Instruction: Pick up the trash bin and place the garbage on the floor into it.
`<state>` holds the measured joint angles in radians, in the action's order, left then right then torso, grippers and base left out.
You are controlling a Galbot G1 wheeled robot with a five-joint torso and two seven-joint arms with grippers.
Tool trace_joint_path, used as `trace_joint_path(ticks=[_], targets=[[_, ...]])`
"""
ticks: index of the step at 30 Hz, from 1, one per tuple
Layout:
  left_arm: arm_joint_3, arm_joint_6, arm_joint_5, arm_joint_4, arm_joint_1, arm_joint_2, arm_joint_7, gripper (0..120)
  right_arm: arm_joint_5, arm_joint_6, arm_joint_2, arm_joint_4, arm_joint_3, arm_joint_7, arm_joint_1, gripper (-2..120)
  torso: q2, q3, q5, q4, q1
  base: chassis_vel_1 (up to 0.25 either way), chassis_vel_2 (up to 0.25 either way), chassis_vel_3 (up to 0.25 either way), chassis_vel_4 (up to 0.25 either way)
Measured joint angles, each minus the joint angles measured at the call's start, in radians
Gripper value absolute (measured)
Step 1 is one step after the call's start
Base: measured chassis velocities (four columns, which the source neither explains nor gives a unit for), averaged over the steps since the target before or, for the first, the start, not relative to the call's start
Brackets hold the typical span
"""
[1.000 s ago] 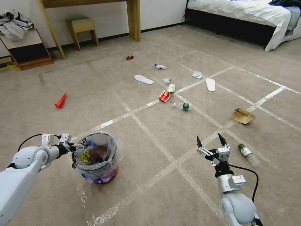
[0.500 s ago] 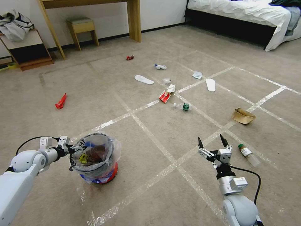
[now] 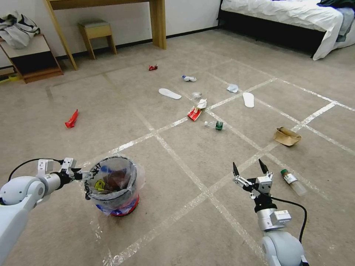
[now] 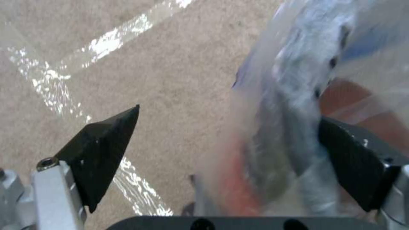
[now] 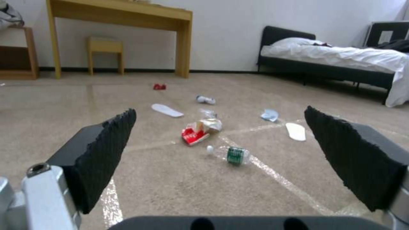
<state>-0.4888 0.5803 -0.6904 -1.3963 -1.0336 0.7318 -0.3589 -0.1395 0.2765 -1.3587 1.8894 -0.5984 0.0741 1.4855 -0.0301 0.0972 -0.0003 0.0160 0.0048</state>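
Next, my left gripper pinches the bin by its bag-covered rim (image 3: 90,176), since the trash bin's round body (image 3: 117,199) is far wider than my open fingertips.
The trash bin (image 3: 117,204), red-based with a grey rim and a clear-and-blue bag, stands on the carpet at near left. My left gripper (image 3: 86,174) is open at its left rim. In the left wrist view the bagged rim (image 4: 294,105) runs between the spread fingers (image 4: 106,150), close to one pad. My right gripper (image 3: 247,165) hovers open at near right. Garbage lies ahead: a red-white carton (image 3: 194,112), a green-labelled bottle (image 3: 215,125), two white soles (image 3: 169,93) (image 3: 248,99), a tan bowl (image 3: 287,136), a red wrapper (image 3: 71,119) and a green-capped bottle (image 3: 294,181).
Shiny tape lines (image 3: 177,159) cross the carpet. A wooden desk (image 3: 157,22), a small stool (image 3: 97,34) and a low shelf (image 3: 31,55) with clothes stand along the far wall. A bed (image 3: 288,14) is at the back right.
My left arm has drawn back to the left. The bin tipped toward it half a second ago and now stands more upright. The right arm has barely moved.
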Motion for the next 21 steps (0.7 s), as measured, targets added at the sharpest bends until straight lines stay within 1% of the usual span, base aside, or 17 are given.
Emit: trace_joint_path(ticks=[2,3,5,10,11,12,13,14,16,17,18,19,20,21], targets=[[0.001,-0.006,0.011,0.013,0.002,0.006,-0.005,100,0.001,0.002,0.0,0.001,-0.004,0.001,0.005,100,0.0,0.0,0.0003,0.0,0.0,0.0,0.0,0.0,0.0],[0.006,-0.014,0.023,0.03,0.008,0.015,-0.01,100,0.002,0.004,0.001,0.004,-0.011,0.002,0.011,100,0.0,0.0,0.0002,0.0,0.0,0.0,0.0,0.0,0.0],[0.008,-0.019,0.027,0.036,0.011,0.021,-0.011,100,0.002,0.005,0.001,0.005,-0.017,0.002,0.014,100,0.0,0.0,0.0,0.0,0.0,0.0,0.0,0.0,0.0],[0.011,-0.022,0.027,0.037,0.015,0.024,-0.016,100,0.004,0.007,0.0,0.009,-0.029,0.003,0.021,100,0.0,0.0,0.0002,0.0001,0.0,0.0,0.0,0.0,0.0],[0.012,-0.024,0.027,0.037,0.016,0.024,-0.018,97,0.006,0.008,-0.003,0.009,-0.033,0.003,0.021,100,0.0,0.0,0.0003,0.0,0.0,0.0,0.0,0.0,0.0],[0.012,-0.024,0.027,0.037,0.016,0.024,-0.018,97,0.006,0.008,-0.003,0.009,-0.033,0.003,0.021,100,0.0,0.0,0.0003,0.0,0.0,0.0,0.0,0.0,0.0],[0.013,-0.025,0.027,0.039,0.017,0.023,-0.02,90,0.008,0.008,-0.005,0.009,-0.035,0.003,0.022,100,0.0,0.0,0.0003,0.0,0.0,0.0,0.0,0.0,0.0],[0.013,-0.025,0.027,0.039,0.017,0.023,-0.02,90,0.008,0.008,-0.005,0.009,-0.035,0.003,0.022,100,0.0,0.0,0.0003,0.0,0.0,0.0,0.0,0.0,0.0],[0.016,-0.028,0.032,0.042,0.017,0.024,-0.027,81,0.01,0.009,-0.011,0.011,-0.038,0.003,0.024,100,0.0,0.0,0.0006,0.0001,0.0,0.0,0.0,0.0,0.0],[0.016,-0.028,0.032,0.042,0.017,0.024,-0.027,81,0.01,0.009,-0.011,0.011,-0.038,0.003,0.024,100,0.0,0.0,0.0006,0.0001,0.0,0.0,0.0,0.0,0.0],[0.016,-0.029,0.034,0.042,0.015,0.026,-0.029,75,0.011,0.009,-0.013,0.012,-0.039,0.003,0.025,100,0.0,0.0,0.0006,0.0,0.0,0.0,0.0,0.0,0.0],[0.019,-0.034,0.036,0.04,0.015,0.031,-0.031,68,0.011,0.009,-0.014,0.013,-0.042,0.003,0.027,100,0.0,0.0,0.0008,-0.0001,0.0,0.0,0.0,0.0,0.0],[0.019,-0.034,0.036,0.04,0.015,0.031,-0.031,68,0.011,0.009,-0.014,0.013,-0.042,0.003,0.027,100,0.0,0.0,0.0008,-0.0001,0.0,0.0,0.0,0.0,0.0],[0.02,-0.036,0.038,0.04,0.016,0.036,-0.032,61,0.012,0.01,-0.015,0.014,-0.044,0.003,0.028,100,0.0,0.0,0.001,-0.0001,0.0,0.0,0.0,0.0,0.0]])
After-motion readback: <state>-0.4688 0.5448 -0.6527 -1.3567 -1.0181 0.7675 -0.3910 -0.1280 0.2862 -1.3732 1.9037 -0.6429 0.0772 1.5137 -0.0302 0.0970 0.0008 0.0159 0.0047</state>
